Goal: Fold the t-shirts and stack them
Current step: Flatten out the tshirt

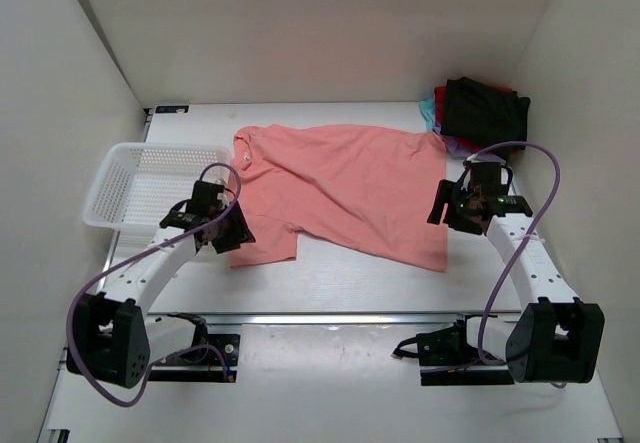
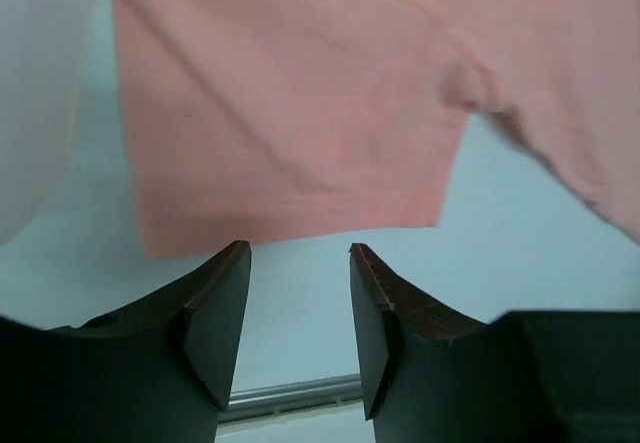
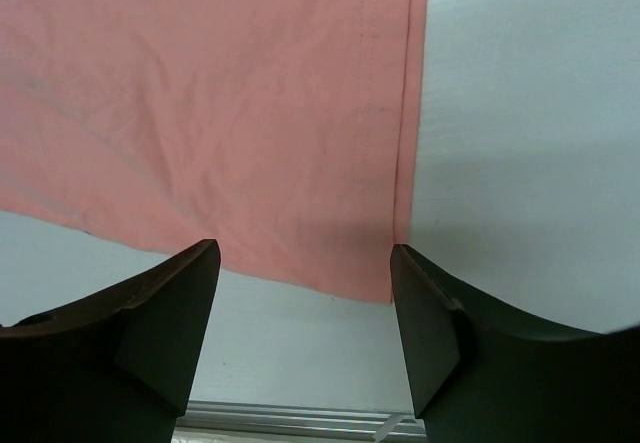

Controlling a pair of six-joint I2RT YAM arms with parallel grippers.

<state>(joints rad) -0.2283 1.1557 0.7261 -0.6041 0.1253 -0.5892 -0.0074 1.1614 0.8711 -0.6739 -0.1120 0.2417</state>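
Observation:
The salmon-pink t-shirt needs to be spread for folding. My right gripper needs to grab it next by its near hem corner (image 1: 441, 264), opposite the sleeve (image 1: 264, 250).
A large salmon-pink t-shirt (image 1: 340, 185) lies spread flat and wrinkled across the middle of the table. My left gripper (image 1: 236, 240) hovers at its near-left sleeve (image 2: 290, 133), open, with bare table between its fingers (image 2: 300, 253). My right gripper (image 1: 447, 213) hangs over the shirt's near-right hem corner (image 3: 385, 283), open and holding nothing (image 3: 305, 253). At the back right sits a pile of folded t-shirts, a black one (image 1: 485, 111) on top with teal (image 1: 428, 113), red (image 1: 440, 92) and purple (image 1: 455, 146) edges showing under it.
A white mesh basket (image 1: 140, 181) stands at the left, just beside my left arm, and shows as a pale blur (image 2: 40, 93) in the left wrist view. White walls close in the left, back and right. A metal rail (image 1: 330, 317) runs along the near edge.

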